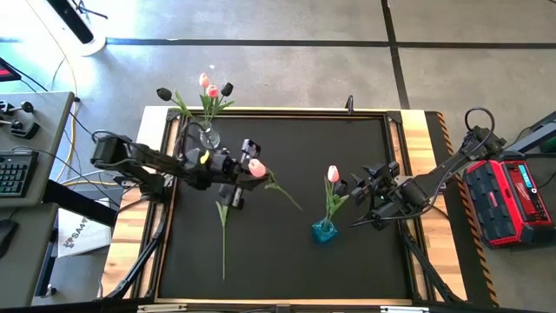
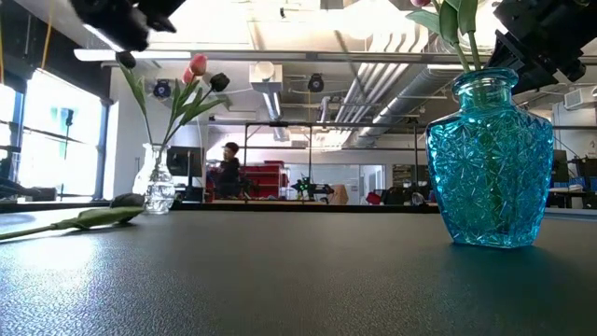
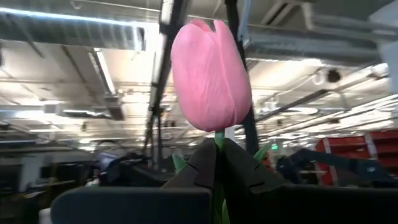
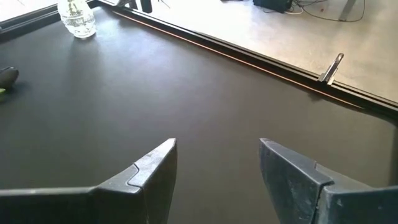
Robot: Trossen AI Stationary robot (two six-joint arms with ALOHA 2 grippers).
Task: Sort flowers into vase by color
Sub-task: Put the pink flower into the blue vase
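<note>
I need to keep holding the pink tulip with my left gripper and move it about 11 cm across, toward the blue vase [image 1: 324, 230], letting go only when the tulip stands in the vase. The pink tulip stem's lower end [image 1: 299, 207] is still short of the blue vase's rim.
My left gripper [image 1: 246, 166] is over the table's left half, shut on a pink tulip [image 1: 256, 168] whose head [image 3: 208, 74] stands above the fingers. A clear vase [image 1: 208, 136] at the far left holds pink and dark tulips [image 1: 213, 90]. A blue glass vase [image 1: 324, 230] near the middle holds one pink tulip [image 1: 333, 175]. A dark-headed tulip [image 1: 234, 202] lies flat on the mat, its stem pointing toward the near edge. My right gripper [image 4: 217, 162] is open, hovering just right of the blue vase and touching nothing. My left gripper pinches the pink tulip's green stem just below the head [image 3: 217, 142] between its two fingers [image 3: 199, 168]. The head rises above the fingertips. In the high view the stem and a leaf [image 1: 285, 195] trail off toward the table's right. I cannot tell whether the stem's lower end touches the mat.
The black mat [image 1: 287, 261] sits inside a raised frame with wooden borders [image 1: 430, 156]. A small metal clip [image 4: 331, 67] stands on the far edge. A red case [image 1: 511, 198] lies right of the table and a desk with a keyboard [image 1: 13, 169] left of it. A person [image 2: 227, 168] is far off in the room.
</note>
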